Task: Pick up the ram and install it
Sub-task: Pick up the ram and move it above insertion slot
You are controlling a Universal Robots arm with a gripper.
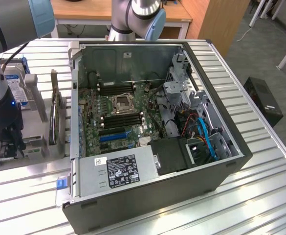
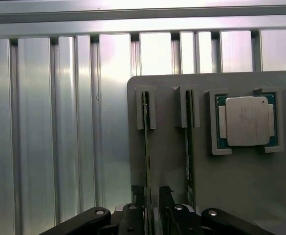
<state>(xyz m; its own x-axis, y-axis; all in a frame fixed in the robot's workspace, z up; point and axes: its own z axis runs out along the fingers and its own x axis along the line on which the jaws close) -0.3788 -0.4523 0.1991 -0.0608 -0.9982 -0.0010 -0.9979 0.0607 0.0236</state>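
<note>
The ram is held at its ends by the holder's posts, so the robot's gripper should next pinch it by its bare top edge (image 2: 149, 198) between the posts.
Two rams stand on edge in slots of a grey holder (image 2: 172, 161): one ram (image 2: 145, 142) and a second ram (image 2: 188, 142) beside it. My gripper (image 2: 151, 192) is open, with one finger on each side of the near end of the first ram; no contact shows. In the exterior view the gripper (image 1: 8, 144) hangs low over the holder (image 1: 35, 139), at the exterior view's left of the open computer case (image 1: 221, 122). Black memory slots (image 1: 121, 120) lie on the motherboard beside the processor socket (image 1: 121, 103).
A processor (image 2: 246, 121) sits in its own pocket of the holder. A wider card (image 1: 56, 115) stands on edge in the holder, at its side next to the case. A hard drive (image 1: 13, 81) lies behind the arm. Cables and a drive cage (image 1: 191, 105) crowd the case's far side.
</note>
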